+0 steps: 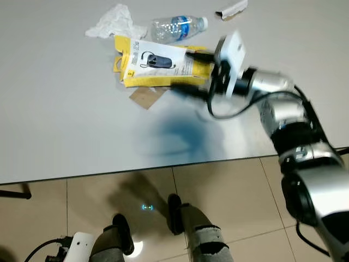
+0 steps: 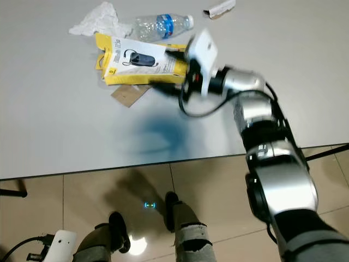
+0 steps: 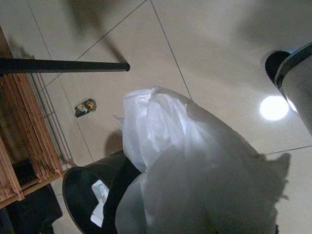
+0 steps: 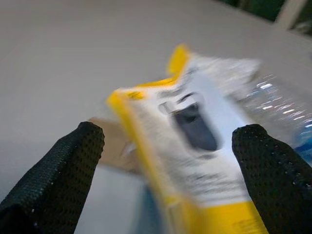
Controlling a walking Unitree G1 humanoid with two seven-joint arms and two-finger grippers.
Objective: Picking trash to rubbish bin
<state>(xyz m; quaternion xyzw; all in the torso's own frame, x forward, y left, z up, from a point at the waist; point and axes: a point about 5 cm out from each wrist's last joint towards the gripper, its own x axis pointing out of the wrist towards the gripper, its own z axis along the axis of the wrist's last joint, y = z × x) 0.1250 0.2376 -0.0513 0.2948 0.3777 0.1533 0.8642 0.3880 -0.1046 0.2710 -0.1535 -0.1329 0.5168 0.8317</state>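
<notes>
My right gripper grabs the package by its opposite long yellow edge (image 1: 177,81) next, since the bottle (image 1: 177,27) lies close along one long side of the package.
A yellow-and-white retail package (image 1: 158,64) with a black item pictured on it lies on the white table (image 1: 65,120). My right gripper (image 1: 191,72) is open, with one black finger on each side of the package's near end (image 4: 195,146). A clear plastic bottle (image 1: 177,27) with a blue label lies just behind the package. A crumpled white tissue (image 1: 112,23) sits to the bottle's left. A brown cardboard scrap (image 1: 144,97) pokes out from under the package. My left arm (image 1: 76,246) hangs low beside the table, over a white plastic bag (image 3: 185,170).
A torn paper strip (image 1: 232,9) lies to the bottle's right, a little further back. On the tiled floor stands a black bin (image 3: 92,195) with something white inside, next to a wooden rack (image 3: 19,136). A small wrapper (image 3: 85,106) and a black bar (image 3: 63,66) are nearby.
</notes>
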